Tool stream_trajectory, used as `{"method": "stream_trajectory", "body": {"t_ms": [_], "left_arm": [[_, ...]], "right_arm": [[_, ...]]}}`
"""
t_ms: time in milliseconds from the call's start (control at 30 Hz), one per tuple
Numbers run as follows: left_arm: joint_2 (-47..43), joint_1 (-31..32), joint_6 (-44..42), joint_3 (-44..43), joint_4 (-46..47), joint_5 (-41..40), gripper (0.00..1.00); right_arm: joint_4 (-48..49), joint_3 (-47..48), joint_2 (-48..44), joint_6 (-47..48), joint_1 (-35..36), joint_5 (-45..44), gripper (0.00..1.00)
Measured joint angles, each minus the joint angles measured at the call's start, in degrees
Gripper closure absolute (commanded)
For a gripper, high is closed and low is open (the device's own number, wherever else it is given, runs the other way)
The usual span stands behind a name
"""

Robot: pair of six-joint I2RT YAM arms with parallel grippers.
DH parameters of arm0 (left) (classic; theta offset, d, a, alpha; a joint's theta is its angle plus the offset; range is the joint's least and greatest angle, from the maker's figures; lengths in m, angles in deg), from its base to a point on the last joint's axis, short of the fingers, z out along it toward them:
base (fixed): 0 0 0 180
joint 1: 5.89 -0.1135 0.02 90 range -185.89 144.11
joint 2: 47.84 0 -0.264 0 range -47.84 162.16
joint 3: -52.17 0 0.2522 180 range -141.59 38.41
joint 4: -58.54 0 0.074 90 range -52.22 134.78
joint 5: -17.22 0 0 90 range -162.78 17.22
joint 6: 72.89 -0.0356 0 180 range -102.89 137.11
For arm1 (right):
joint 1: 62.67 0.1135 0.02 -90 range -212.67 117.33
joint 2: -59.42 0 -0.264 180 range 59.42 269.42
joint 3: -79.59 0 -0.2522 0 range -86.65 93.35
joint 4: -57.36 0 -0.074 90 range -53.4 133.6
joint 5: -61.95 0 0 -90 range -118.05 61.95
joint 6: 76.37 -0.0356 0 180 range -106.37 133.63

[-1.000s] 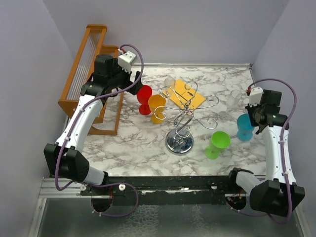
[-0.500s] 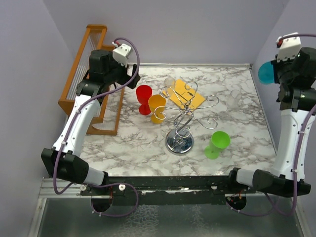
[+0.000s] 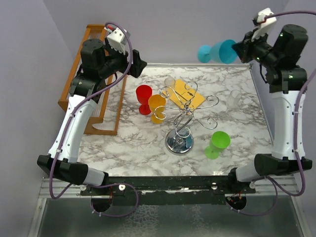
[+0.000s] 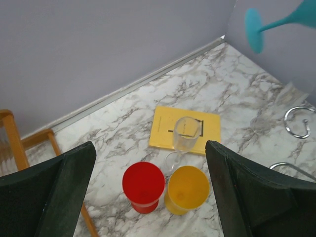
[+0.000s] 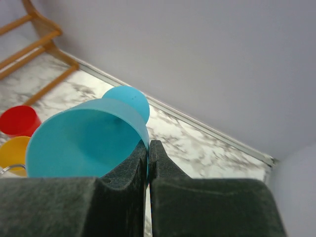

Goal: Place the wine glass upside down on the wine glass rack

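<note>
The left gripper grabs the blue wine glass by its round foot's edge (image 3: 203, 54) next. That leaves the glass's stem free for the wire rack (image 3: 183, 116).
My right gripper (image 3: 239, 48) is shut on the rim of a blue wine glass (image 3: 218, 52), held high near the back wall and lying sideways, foot to the left. In the right wrist view the fingers (image 5: 123, 177) pinch the bowl's rim (image 5: 84, 136). The glass also shows in the left wrist view (image 4: 276, 22). The chrome wire rack (image 3: 183, 116) stands mid-table on its round base. My left gripper (image 3: 136, 66) is open and empty, raised above a red glass (image 4: 143, 185), a yellow glass (image 4: 186, 188) and a clear glass (image 4: 185, 133).
A yellow card (image 3: 190, 96) lies behind the rack. A green glass (image 3: 217, 143) stands at front right and a clear glass (image 3: 235, 97) at back right. The orange wooden slatted rack (image 3: 91, 74) stands at the left. Grey walls enclose the table.
My right arm has lifted the blue glass from the table's right side up to the back wall and tipped it sideways. My left arm has risen and drawn back.
</note>
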Motion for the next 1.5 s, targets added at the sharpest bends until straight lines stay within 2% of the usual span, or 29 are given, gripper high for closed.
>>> {"method": "stream_trajectory", "body": {"t_ms": [233,367,667,933,1500], "left_arm": [[1.49,3.41,4.79,-3.58,3.13,3.06,0.05],[4.35,4.17,9.64,-4.63,5.62,5.4,0.1],[10.23,4.26,19.26,-6.16,9.99,7.34,0.31],[10.21,4.28,24.57,-3.21,15.85,12.61,0.53],[9.99,4.26,28.33,-0.09,20.46,16.24,0.79]], "right_arm": [[4.94,0.63,5.73,-4.52,9.49,3.32,0.99],[8.63,1.11,7.43,-7.74,12.41,6.64,0.99],[19.3,-0.5,7.04,-15.1,14.53,12.72,0.99],[22.29,-3.48,5.7,-17.42,14.62,14.75,0.99],[24.87,-7.61,1.55,-18.6,14.62,16.04,0.99]]}}
